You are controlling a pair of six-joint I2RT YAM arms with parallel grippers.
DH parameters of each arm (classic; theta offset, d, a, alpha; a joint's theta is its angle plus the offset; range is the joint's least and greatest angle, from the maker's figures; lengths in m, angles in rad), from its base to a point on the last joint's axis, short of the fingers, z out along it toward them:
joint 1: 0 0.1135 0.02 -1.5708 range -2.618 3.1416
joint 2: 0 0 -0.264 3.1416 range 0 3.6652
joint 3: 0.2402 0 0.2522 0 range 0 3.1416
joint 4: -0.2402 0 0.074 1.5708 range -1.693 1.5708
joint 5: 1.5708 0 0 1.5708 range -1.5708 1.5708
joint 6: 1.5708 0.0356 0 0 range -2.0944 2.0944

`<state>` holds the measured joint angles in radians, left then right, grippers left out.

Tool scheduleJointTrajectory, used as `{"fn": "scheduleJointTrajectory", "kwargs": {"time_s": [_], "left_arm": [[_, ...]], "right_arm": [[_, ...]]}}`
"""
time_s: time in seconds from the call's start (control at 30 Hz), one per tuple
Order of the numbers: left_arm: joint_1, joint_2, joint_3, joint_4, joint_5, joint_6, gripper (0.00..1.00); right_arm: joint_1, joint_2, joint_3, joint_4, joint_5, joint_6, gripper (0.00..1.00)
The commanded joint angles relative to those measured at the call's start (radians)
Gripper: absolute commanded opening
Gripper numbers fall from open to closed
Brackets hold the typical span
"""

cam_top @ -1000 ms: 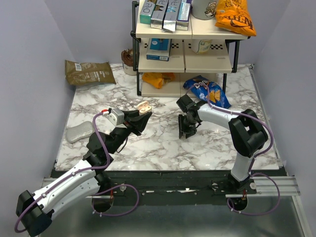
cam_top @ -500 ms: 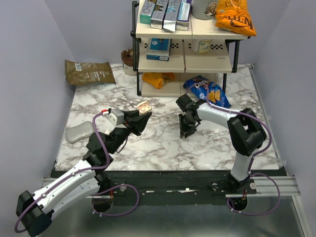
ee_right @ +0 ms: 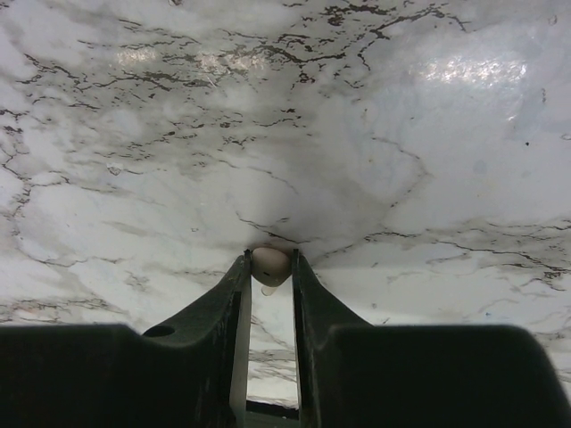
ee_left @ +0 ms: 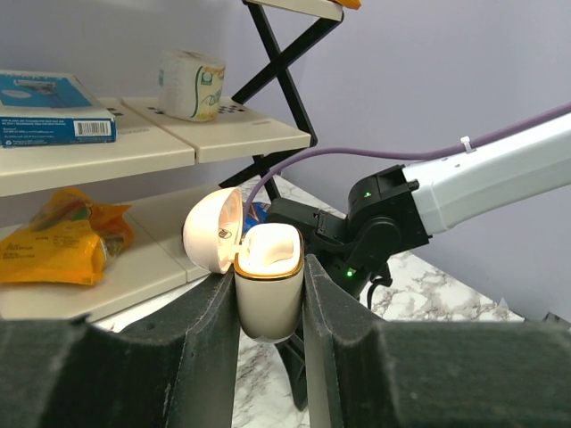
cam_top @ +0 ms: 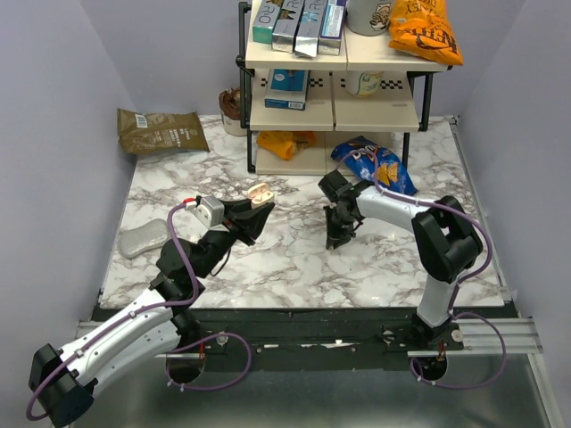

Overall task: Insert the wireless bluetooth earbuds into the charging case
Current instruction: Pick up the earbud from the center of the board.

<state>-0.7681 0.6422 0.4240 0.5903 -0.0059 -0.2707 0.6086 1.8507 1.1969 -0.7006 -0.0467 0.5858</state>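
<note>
I would lift the cream-white earbud point(cam_top: 331, 249) point(ee_right: 269, 266) off the marble table if I raised my right gripper now. Both fingers are closed against its sides.
My left gripper point(cam_top: 256, 207) is shut on the pale beige charging case point(ee_left: 268, 285) and holds it upright above the table, its lid point(ee_left: 212, 230) hinged open to the left. The case also shows in the top view point(cam_top: 260, 193). My right gripper point(cam_top: 335, 239) points down at the marble table and is shut on a small cream-white earbud point(ee_right: 269, 266) pinched between its fingertips, right at the table surface. No black earbuds show in any view.
A three-level shelf rack point(cam_top: 335, 98) with boxes and snack bags stands at the back. A blue chip bag point(cam_top: 379, 163) lies just behind my right arm. A brown pouch point(cam_top: 161, 131) lies at the back left and a grey object point(cam_top: 144, 238) at the left edge.
My right gripper has closed further at the table surface. The left arm and the case have not moved.
</note>
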Motion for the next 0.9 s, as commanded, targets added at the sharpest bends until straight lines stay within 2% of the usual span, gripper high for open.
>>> {"fn": "scheduleJointTrajectory", "kwargs": {"time_s": [0.0, 0.2, 0.43, 0.57, 0.7, 0.87], "left_arm": [[-0.007, -0.009, -0.010, 0.005, -0.003, -0.005, 0.00], [-0.008, -0.010, -0.010, 0.002, -0.008, -0.002, 0.00], [-0.008, 0.005, 0.001, 0.019, -0.009, -0.002, 0.00], [-0.008, 0.020, 0.012, 0.043, 0.000, 0.010, 0.00], [-0.008, 0.066, 0.038, 0.063, 0.035, 0.024, 0.00], [-0.008, 0.128, 0.079, 0.130, 0.060, 0.022, 0.00]], "right_arm": [[0.013, -0.024, -0.037, 0.058, 0.044, 0.008, 0.01], [0.023, -0.189, -0.040, 0.050, 0.175, -0.018, 0.01], [0.085, -0.381, 0.059, 0.016, 0.284, -0.105, 0.01], [0.182, -0.479, 0.144, -0.005, 0.364, -0.182, 0.01], [0.304, -0.561, 0.262, -0.010, 0.574, -0.320, 0.01], [0.414, -0.642, 0.317, 0.044, 0.705, -0.426, 0.01]]}}
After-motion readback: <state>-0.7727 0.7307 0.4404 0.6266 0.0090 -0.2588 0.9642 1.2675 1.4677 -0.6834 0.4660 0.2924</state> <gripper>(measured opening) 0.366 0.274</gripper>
